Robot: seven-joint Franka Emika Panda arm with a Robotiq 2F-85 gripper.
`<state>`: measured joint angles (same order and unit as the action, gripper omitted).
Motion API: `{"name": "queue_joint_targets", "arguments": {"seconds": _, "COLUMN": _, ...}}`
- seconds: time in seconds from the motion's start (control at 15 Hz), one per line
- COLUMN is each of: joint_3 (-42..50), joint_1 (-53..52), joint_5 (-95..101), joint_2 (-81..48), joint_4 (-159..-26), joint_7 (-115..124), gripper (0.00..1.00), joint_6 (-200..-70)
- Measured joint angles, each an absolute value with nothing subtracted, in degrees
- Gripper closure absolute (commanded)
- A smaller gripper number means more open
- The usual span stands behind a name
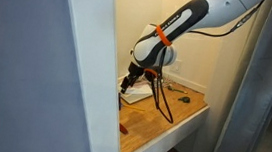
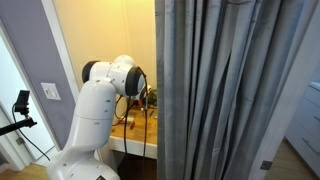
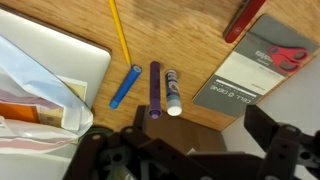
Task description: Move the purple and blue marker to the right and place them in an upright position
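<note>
I will grab the marker next with my gripper by the end nearest my gripper and leave the marker's far end free, to place the purple marker [image 3: 155, 90] upright.
In the wrist view the blue marker [image 3: 125, 86] and the dark purple marker [image 3: 155, 90] lie flat, side by side, on the wooden desktop [image 3: 190, 40]. A white stick with a purple label [image 3: 173, 92] lies just beside the purple marker. My gripper [image 3: 185, 145] hovers above them, open and empty, with its dark fingers spread wide at the bottom of the view. In an exterior view the gripper [image 1: 127, 82] hangs low over the desk [image 1: 166, 124] near the wall. The markers are small but visible in the exterior views.
A yellow pencil [image 3: 119, 30] lies beyond the markers. A grey card with red scissors [image 3: 255, 65] sits beside them, and a silver laptop with a plastic bag on the opposite side. A small red item [image 1: 123, 128] lies near the desk's front edge. A grey curtain [image 2: 230, 90] hides much.
</note>
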<state>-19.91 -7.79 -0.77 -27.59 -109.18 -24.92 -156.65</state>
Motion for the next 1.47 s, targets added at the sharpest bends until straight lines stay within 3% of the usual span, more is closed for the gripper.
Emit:
{"name": "queue_joint_targets", "arguments": {"seconds": 1.13, "joint_3": -32.3, "joint_1": 3.2, "joint_5": -3.0, "joint_2": -50.8, "joint_4": -89.9, "joint_7": -41.4, "gripper": 0.00, "joint_6": -158.2}}
{"name": "queue_joint_targets", "arguments": {"seconds": 1.2, "joint_3": -32.6, "joint_1": 3.3, "joint_5": -3.0, "joint_2": -51.3, "joint_4": -89.5, "joint_7": -41.8, "gripper": 0.17, "joint_6": -158.2}}
{"name": "queue_joint_targets", "arguments": {"seconds": 1.27, "joint_3": -32.8, "joint_1": 3.4, "joint_5": -3.0, "joint_2": -51.7, "joint_4": -89.0, "joint_7": -42.2, "gripper": 0.28, "joint_6": -158.2}}
{"name": "queue_joint_targets", "arguments": {"seconds": 1.47, "joint_3": -33.1, "joint_1": 3.6, "joint_5": -3.0, "joint_2": -52.4, "joint_4": -88.0, "joint_7": -43.1, "gripper": 0.50, "joint_6": -158.0}}
